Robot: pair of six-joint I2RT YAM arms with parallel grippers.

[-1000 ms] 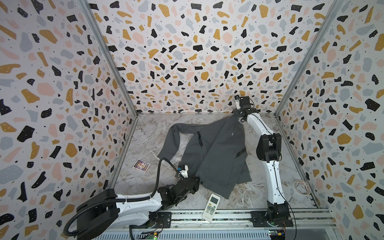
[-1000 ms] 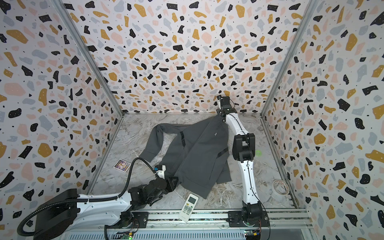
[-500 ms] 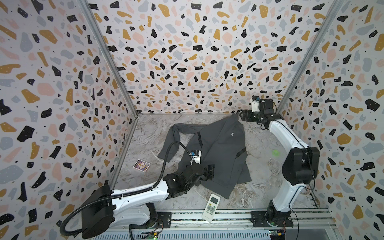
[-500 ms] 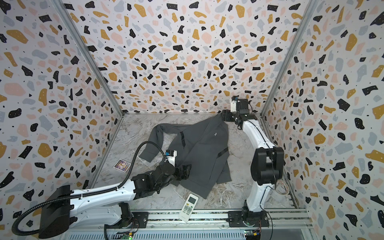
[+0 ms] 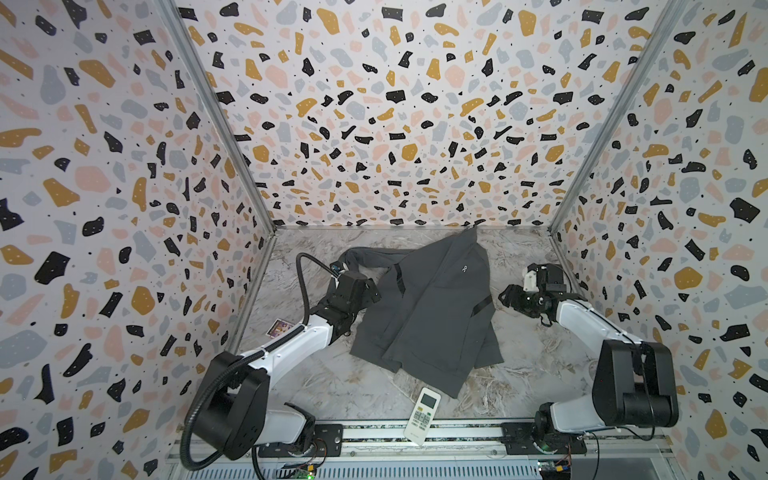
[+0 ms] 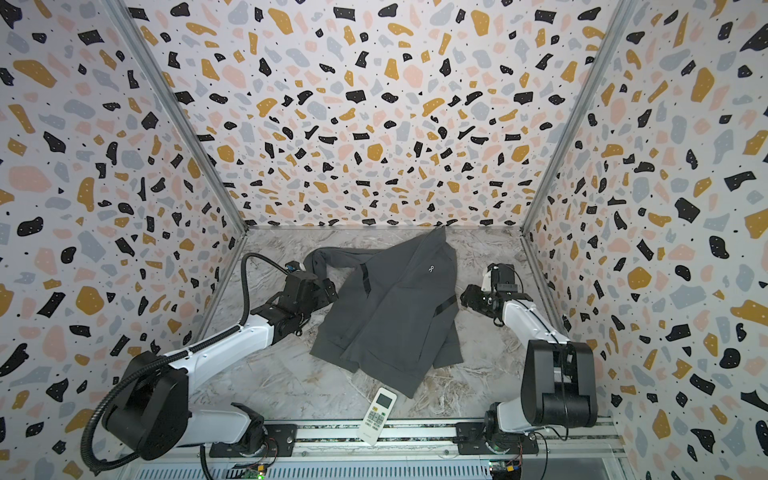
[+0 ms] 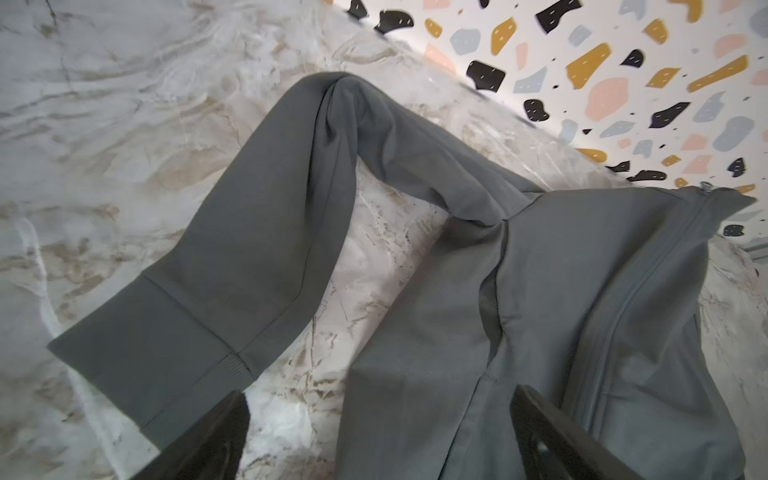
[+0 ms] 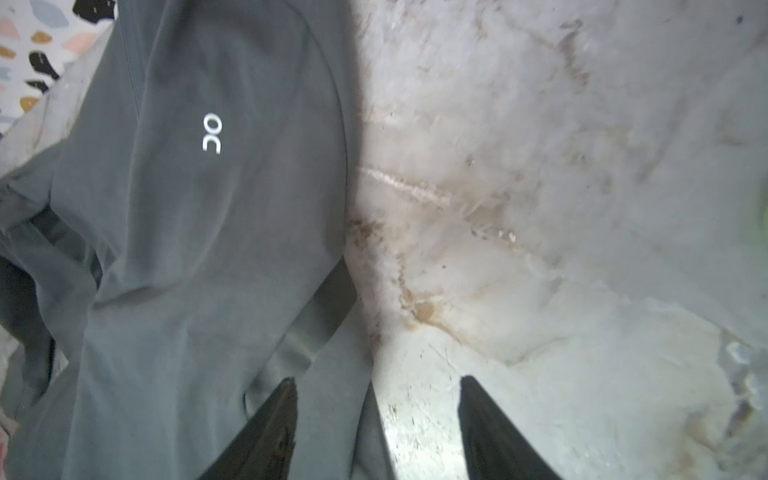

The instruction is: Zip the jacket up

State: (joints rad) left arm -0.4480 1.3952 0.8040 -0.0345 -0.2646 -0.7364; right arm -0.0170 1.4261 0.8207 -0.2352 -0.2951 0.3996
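The robot's left gripper should next grab the jacket's shoulder by the folded-out sleeve to spread the jacket [image 5: 432, 307] straight, which leaves the zip free.
The dark grey jacket [image 5: 432, 307] [image 6: 390, 316] lies spread on the marble table, collar toward the back wall, one sleeve folded out to the left. In the left wrist view its zip [image 7: 648, 291] runs as one joined line up to a small pull [image 7: 704, 187] at the collar. My left gripper [image 5: 372, 292] [image 6: 330, 289] [image 7: 380, 395] hangs open above the jacket's left side, holding nothing. My right gripper [image 5: 505, 295] [image 6: 465, 299] [image 8: 378, 380] is open just above the jacket's right edge near the black shoulder strip [image 8: 316, 316], nothing between its fingers.
A white remote control [image 5: 422, 415] [image 6: 376, 411] lies at the front edge, just below the jacket's hem. A small card [image 5: 278, 328] sits by the left wall. Patterned walls close in the table on three sides.
The left gripper opened, left the hem and moved back toward the sleeve. The right gripper let go of the collar and drew back to the jacket's right side. The jacket settled flat.
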